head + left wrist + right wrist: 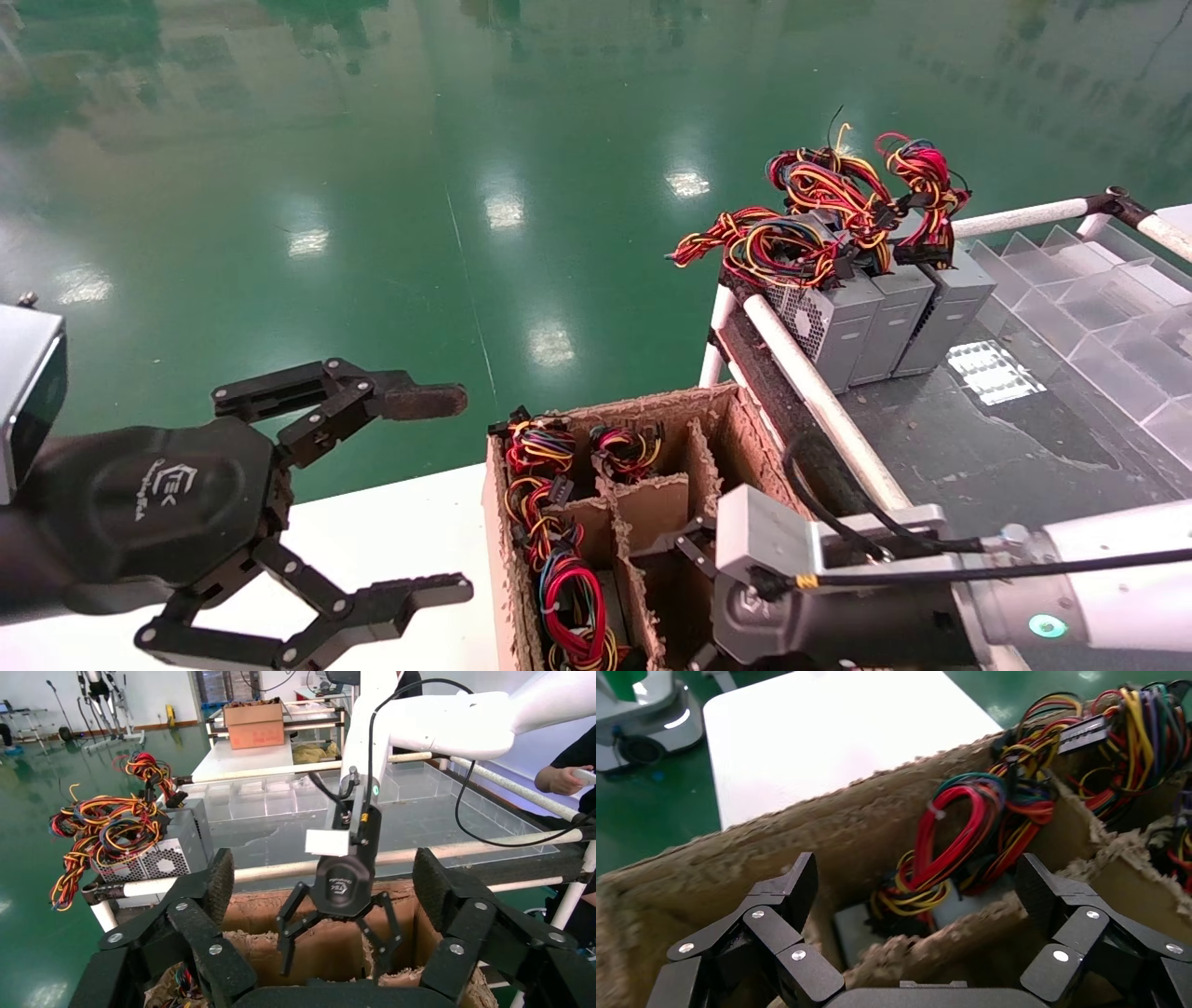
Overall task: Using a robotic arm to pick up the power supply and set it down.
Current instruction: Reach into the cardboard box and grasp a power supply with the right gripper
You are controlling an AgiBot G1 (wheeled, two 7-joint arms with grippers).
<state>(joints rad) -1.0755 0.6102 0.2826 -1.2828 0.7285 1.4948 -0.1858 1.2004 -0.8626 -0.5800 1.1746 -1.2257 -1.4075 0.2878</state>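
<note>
The fingers of my right gripper stop short of the red wire loop (951, 836), behind the torn divider (940, 948). My right gripper needs to move about 3 cm across the divider, toward the loop, and about 1 cm down before it closes on the loop.
A grey power supply (852, 931) lies low in a compartment of the cardboard box (807, 839), with its red and yellow wire bundle (947, 832) coiled on top. In the head view that bundle (570, 596) shows in the box's left column. My right gripper (916, 881) hangs open at the box's top, a torn divider between it and the unit, and holds nothing. From the left wrist view the right gripper (334, 966) dips into a middle compartment. My left gripper (452, 494) stays open and idle over the white table, left of the box (652, 410).
Three grey units (875, 321) with tangled wires stand on the dark table at the upper right, behind a white tube rail (810, 382). Clear plastic dividers (1099, 308) line the far right. A white tabletop (391, 531) lies left of the box. A person (562, 776) stands beyond the table.
</note>
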